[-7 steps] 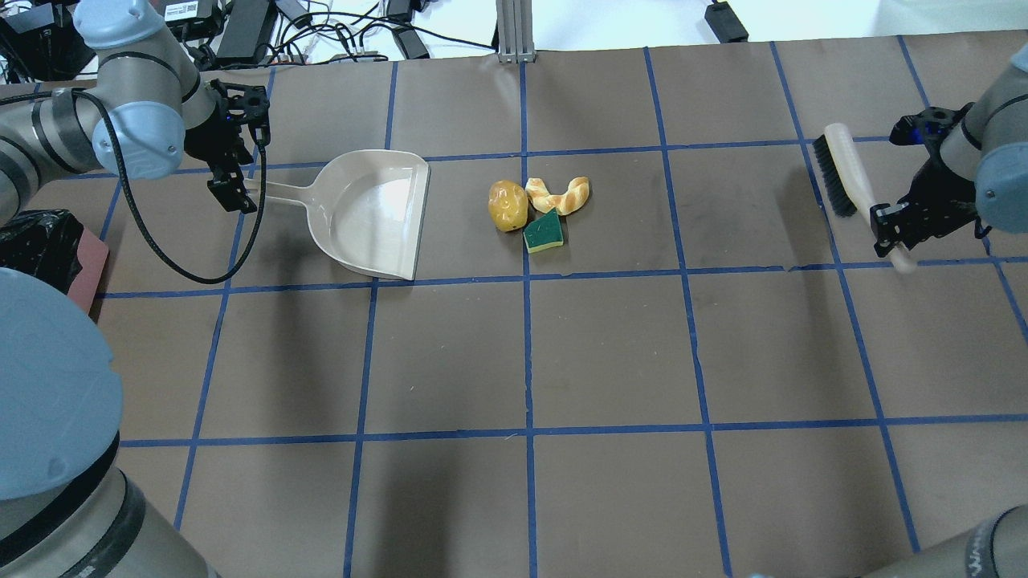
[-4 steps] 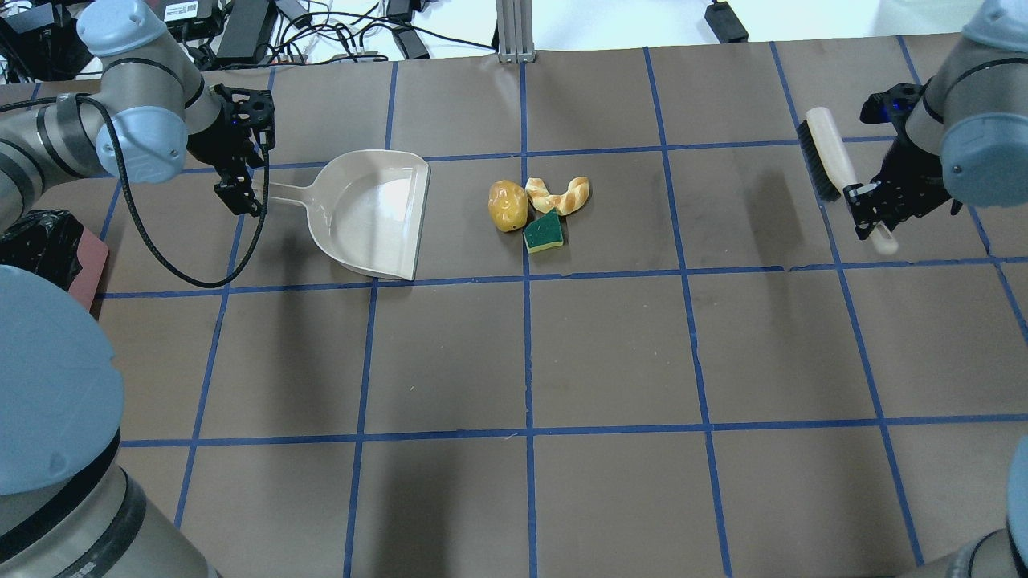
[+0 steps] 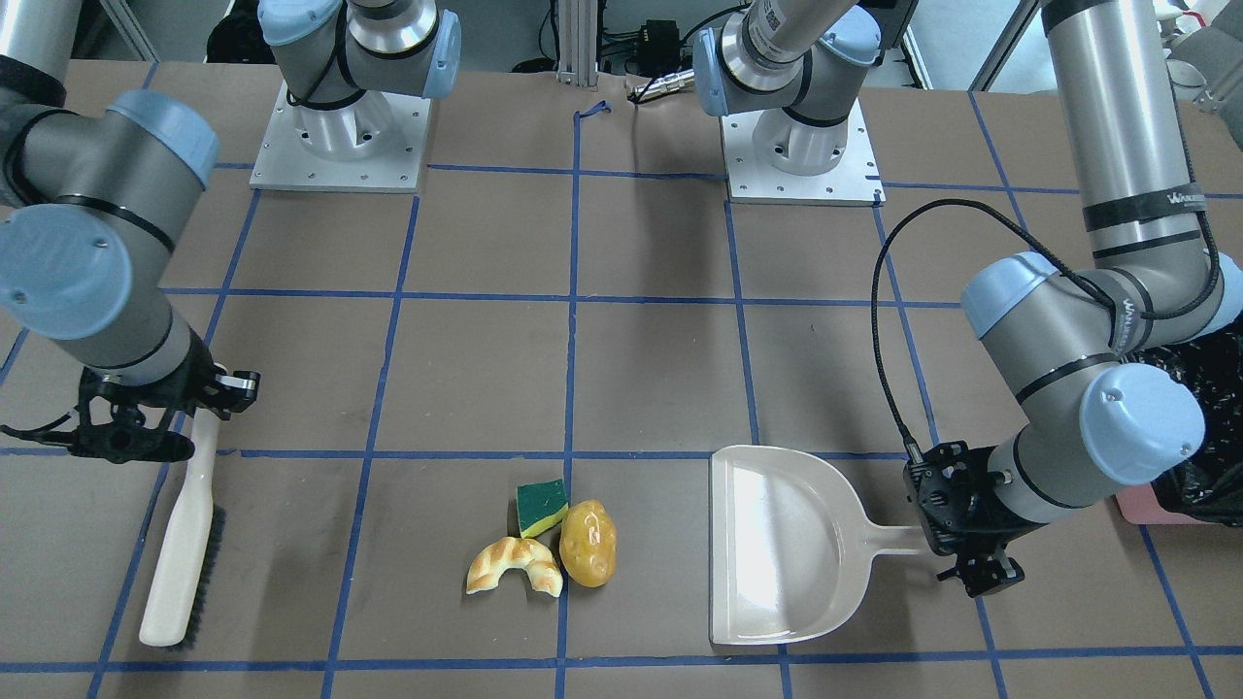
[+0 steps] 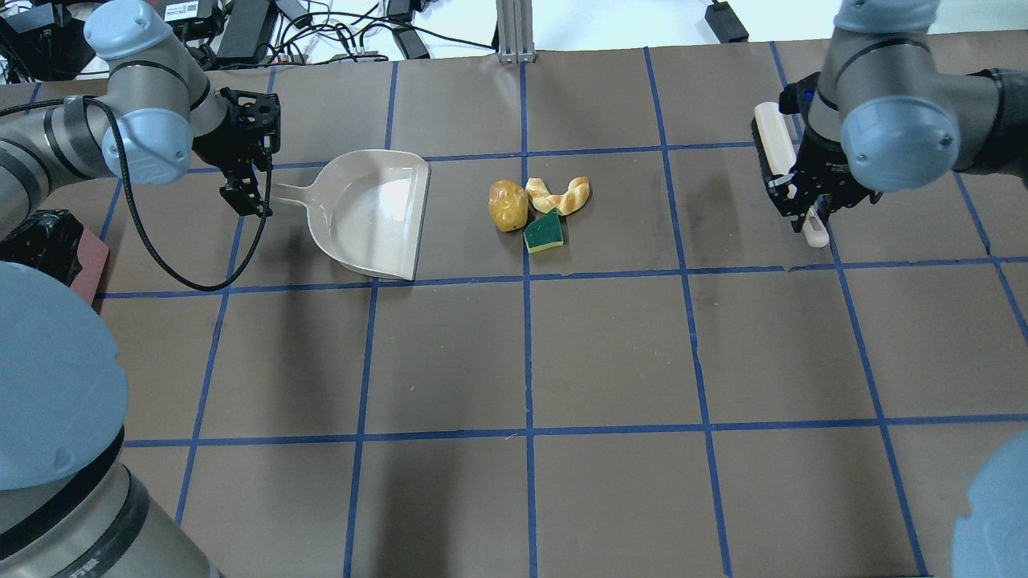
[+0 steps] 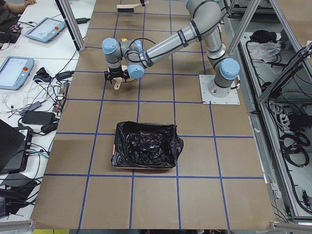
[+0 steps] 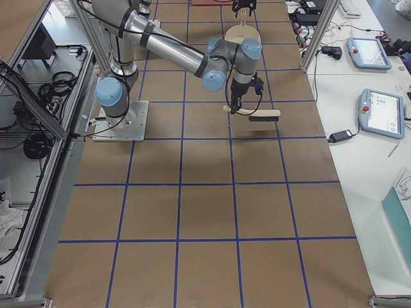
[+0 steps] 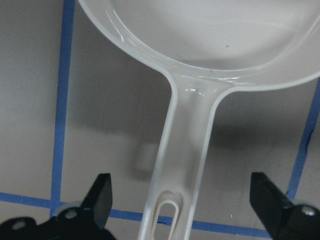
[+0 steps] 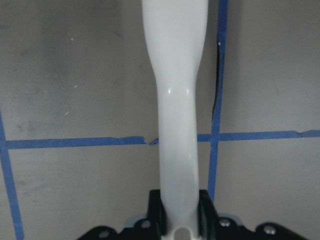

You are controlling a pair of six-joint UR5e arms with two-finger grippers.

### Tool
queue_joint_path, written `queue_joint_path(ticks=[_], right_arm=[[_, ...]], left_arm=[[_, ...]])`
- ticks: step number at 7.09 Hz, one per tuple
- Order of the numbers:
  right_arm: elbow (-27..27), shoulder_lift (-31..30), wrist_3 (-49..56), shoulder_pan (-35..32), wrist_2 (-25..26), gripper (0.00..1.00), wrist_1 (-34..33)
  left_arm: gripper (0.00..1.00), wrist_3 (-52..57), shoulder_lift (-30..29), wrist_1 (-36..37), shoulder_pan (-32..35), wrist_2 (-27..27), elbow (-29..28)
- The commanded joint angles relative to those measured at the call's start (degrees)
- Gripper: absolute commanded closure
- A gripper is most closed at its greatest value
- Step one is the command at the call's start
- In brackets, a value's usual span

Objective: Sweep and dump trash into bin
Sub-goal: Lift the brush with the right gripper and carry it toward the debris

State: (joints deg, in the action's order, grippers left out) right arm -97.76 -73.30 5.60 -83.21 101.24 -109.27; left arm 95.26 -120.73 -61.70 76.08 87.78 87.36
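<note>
The left gripper grabs the dustpan by its narrow handle [image 3: 898, 540] next, since the dustpan's pan [image 3: 783, 546] is wider than the open fingers.
The trash lies in a tight cluster mid-table: a croissant [image 4: 560, 195], a potato-shaped lump [image 4: 507, 205] and a green-and-yellow sponge [image 4: 544, 233], also seen as croissant [image 3: 515, 566], lump [image 3: 588, 543] and sponge [image 3: 541, 506]. A cream dustpan [image 4: 373, 213] rests flat, its mouth facing the trash. My left gripper [image 4: 250, 201] is open, its fingers [image 7: 100, 195] straddling the dustpan handle [image 7: 185, 150] without touching it. My right gripper [image 4: 803, 209] is shut on the handle of a cream brush [image 4: 775, 144], to the right of the trash. The bin [image 5: 146, 145], pink with a black bag, sits at the table's left end.
Blue tape lines grid the brown table [image 4: 610, 353]. Cables and power bricks [image 4: 337, 32] lie beyond the far edge. A corner of the bin [image 4: 48, 245] shows behind my left arm. A black cable [image 4: 161, 249] loops from my left wrist over the table.
My right arm has carried the brush leftward, toward the trash, and turned it. My left gripper has edged right, along the dustpan handle. Trash and dustpan have not moved.
</note>
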Motion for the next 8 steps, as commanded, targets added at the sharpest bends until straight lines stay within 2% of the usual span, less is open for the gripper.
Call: queue_joint_path(ticks=[1,3,4,7,8], right_arm=[[3.26,2.79,-10.48,-7.72,0.89,1.00,2.63],[8.70,7.97,-17.36,-14.75,2.20,1.00,8.34],[10.46,8.35,-18.77,-16.79,2.99,1.00,10.11],[10.83,8.88,-26.32,-22.77,2.74,1.00,12.32],[10.57,10.01,-30.00,-23.22,1.87,1.00,11.80]], left_arm=[[0.17,0.36,-0.99,0.09,0.03,0.02,0.00],[0.27,0.27,-1.08,1.40,0.47,-0.15,0.00],[0.33,0.19,-1.00,1.58,0.56,-0.24,0.00],[0.41,-0.69,-1.08,2.64,0.82,-1.38,0.09],[0.47,-0.61,-1.08,2.64,1.08,-1.30,0.09]])
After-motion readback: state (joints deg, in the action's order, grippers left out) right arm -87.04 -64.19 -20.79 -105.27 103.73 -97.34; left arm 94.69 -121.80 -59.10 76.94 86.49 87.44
